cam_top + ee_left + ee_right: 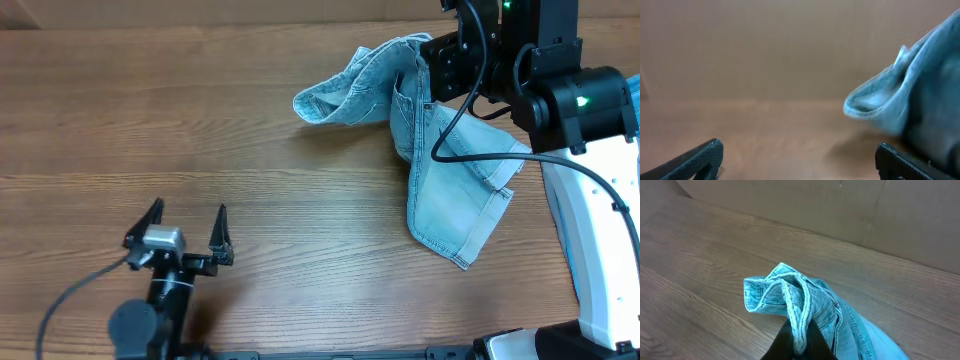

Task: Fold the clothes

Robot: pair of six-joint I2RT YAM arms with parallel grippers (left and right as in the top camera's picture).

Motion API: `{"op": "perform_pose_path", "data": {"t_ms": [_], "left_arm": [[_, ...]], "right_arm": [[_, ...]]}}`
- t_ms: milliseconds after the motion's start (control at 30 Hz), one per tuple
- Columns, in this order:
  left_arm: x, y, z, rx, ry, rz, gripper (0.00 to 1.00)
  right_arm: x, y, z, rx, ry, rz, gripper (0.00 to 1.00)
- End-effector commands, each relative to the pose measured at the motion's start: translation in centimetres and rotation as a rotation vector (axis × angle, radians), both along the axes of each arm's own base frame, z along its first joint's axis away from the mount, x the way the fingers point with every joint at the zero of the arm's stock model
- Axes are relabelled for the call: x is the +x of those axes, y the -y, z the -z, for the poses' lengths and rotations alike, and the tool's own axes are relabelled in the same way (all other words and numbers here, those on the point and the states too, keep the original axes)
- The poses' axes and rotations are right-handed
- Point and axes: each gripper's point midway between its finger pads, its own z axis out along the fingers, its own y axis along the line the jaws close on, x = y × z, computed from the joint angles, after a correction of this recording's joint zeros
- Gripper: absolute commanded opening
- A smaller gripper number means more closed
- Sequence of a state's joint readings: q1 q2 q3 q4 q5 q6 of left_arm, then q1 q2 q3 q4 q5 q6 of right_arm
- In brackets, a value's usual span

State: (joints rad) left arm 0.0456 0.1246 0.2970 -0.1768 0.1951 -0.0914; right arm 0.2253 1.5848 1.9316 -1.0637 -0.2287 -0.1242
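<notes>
My left gripper takes hold of the shorts' free edge (308, 106) next, away from the right gripper's pinch, to spread and fold the clothes (445, 190).
The clothes (445, 190), pale blue denim shorts, lie crumpled at the back right of the wooden table (250, 130), with one part lifted. My right gripper (428, 62) is shut on a bunched, stitched edge of the shorts (790, 292). In the right wrist view the dark fingers (815, 342) pinch that fold at the right gripper (799, 340). My left gripper (190, 225) stands open near the front left, well apart from the cloth. In its own view the left gripper (800, 152) holds nothing, and the raised shorts (910, 100) show blurred at the far right.
The right arm's white upper link reaches over the table's right side. A black cable (470, 90) hangs over the shorts. A brown cardboard wall (890, 210) closes off the back of the table.
</notes>
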Motion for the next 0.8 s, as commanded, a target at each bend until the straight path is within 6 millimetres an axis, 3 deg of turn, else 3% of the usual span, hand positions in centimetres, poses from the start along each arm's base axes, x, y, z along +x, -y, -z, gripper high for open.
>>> {"op": "perform_pose_path", "data": {"t_ms": [0,133,200,267,300,333,367,400,467,533,567,667,767], "left_arm": [[1.5,1.7,-5.9,-0.005,-0.139,0.106,1.0],[7.8,4.2,-7.7,-0.023,-0.542,0.228,1.0],[13.0,5.8,-8.1,-0.009,-0.622,0.273,1.0],[17.1,6.8,-6.4,-0.027,-0.649,0.317,1.0],[18.0,7.1,-5.0,-0.036,-0.681,0.331,1.0],[19.5,8.0,-3.1,-0.059,-0.71,0.376,1.0],[20.6,9.7,-0.5,-0.096,-0.76,0.461,0.94],[21.1,10.7,1.3,-0.118,-0.797,0.505,0.77],[21.9,13.4,6.4,-0.187,-0.919,0.581,0.68],[21.7,15.3,9.6,-0.212,-0.994,0.637,0.56],[21.5,15.9,10.5,-0.21,-1.018,0.646,0.57],[21.6,16.6,10.8,-0.201,-1.011,0.66,0.63],[21.8,16.8,10.7,-0.188,-0.995,0.658,0.59]], "right_arm": [[-0.7,0.0,-3.2,0.016,0.09,-0.005,0.04],[-0.7,0.0,-3.2,0.016,0.089,-0.005,0.04],[-0.8,0.0,-3.1,0.015,0.083,-0.005,0.04],[-1.0,-0.1,-2.9,0.02,0.07,-0.015,0.04],[-1.1,-0.2,-2.9,0.024,0.067,-0.021,0.04],[-1.3,-0.4,-2.8,0.03,0.062,-0.032,0.04],[-1.3,-0.5,-2.8,0.034,0.061,-0.037,0.04],[-1.3,-0.5,-2.9,0.035,0.062,-0.037,0.04],[-1.3,-0.5,-2.9,0.035,0.062,-0.037,0.04],[-1.3,-0.5,-2.9,0.035,0.062,-0.037,0.04],[-1.3,-0.5,-2.9,0.035,0.062,-0.037,0.04],[-1.3,-0.5,-2.9,0.034,0.062,-0.037,0.04],[-1.4,-0.5,-2.7,0.033,0.053,-0.037,0.04]]}}
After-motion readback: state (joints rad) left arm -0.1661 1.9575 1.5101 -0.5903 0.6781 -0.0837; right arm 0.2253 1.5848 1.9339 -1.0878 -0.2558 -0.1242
